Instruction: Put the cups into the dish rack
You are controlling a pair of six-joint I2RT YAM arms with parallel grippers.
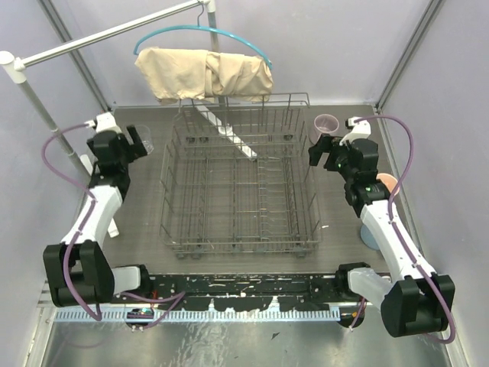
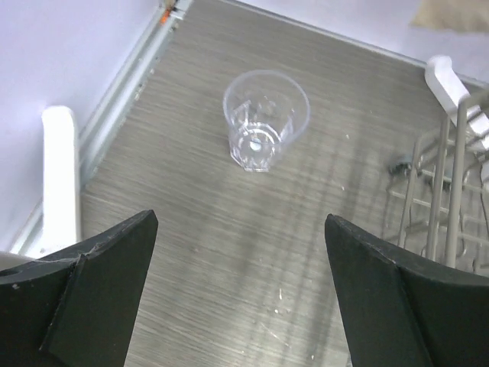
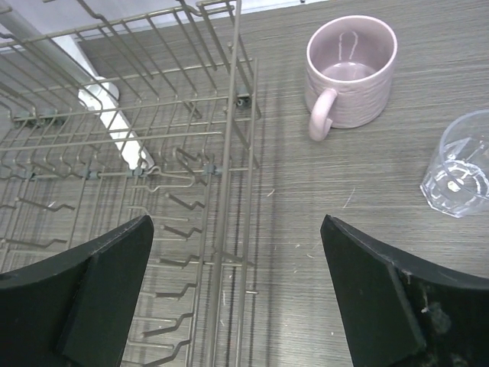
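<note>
The clear tumbler should be handed over to my right gripper by its free base. My left gripper will grab the clear tumbler by its side at the rim [image 1: 146, 137] [image 2: 267, 105] next.
The grey wire dish rack [image 1: 170, 183] stands mid-table with no cups in it. My left gripper [image 1: 139, 145] hovers open at its far-left side, a clear tumbler [image 2: 263, 118] upright on the table ahead of the gripper [image 2: 241, 222]. My right gripper [image 1: 322, 153] is open over the rack's right wall [image 3: 229, 153]. Ahead of the right gripper [image 3: 237, 222] stand a mauve-pink mug [image 3: 351, 69] and another clear tumbler [image 3: 461, 164]. That mug [image 1: 327, 124] sits past the rack's far-right corner. A peach mug [image 1: 386, 182] and a light blue mug [image 1: 372, 231] are partly hidden behind the right arm.
A beige cloth [image 1: 205, 73] hangs on a blue hanger from a white rail behind the rack. A white post [image 2: 59, 176] stands left of the left gripper. A white bar [image 1: 229, 134] lies under the rack's far end. Enclosure walls close both sides.
</note>
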